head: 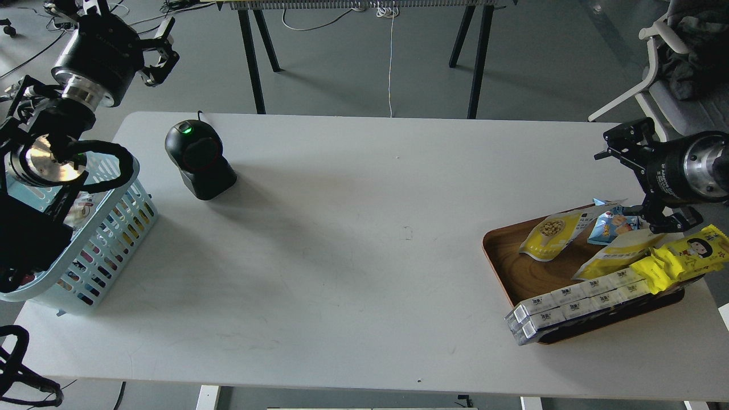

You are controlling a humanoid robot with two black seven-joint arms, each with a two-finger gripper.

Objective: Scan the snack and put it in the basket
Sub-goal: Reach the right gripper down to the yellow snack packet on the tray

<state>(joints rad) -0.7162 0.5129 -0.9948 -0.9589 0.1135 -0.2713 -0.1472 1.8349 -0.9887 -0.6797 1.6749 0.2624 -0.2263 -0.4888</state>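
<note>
Next, my right gripper grabs the yellow-and-white pouch (pixel 552 236) by its top edge to get the pouch scanned.
The snack (pixel 549 232), a flat yellow-and-white pouch picturing beige balls, lies in the brown wooden tray (pixel 508 262) at the right, near its back left. My right gripper (pixel 629 179) is open and empty, just above the tray's back edge, to the right of the snack. The light blue basket (pixel 114 228) stands at the table's left edge, partly hidden by my left arm. My left gripper (pixel 161 54) is open and empty, raised beyond the table's back left corner. A black scanner (pixel 199 159) with a green light stands right of the basket.
The tray also holds a second yellow pouch (pixel 618 250), a small blue packet (pixel 612 225), a yellow wrapper with a cartoon face (pixel 683 256) and white boxes (pixel 569 304) overhanging its front. The basket holds some packets. A chair (pixel 678 62) stands at the back right.
</note>
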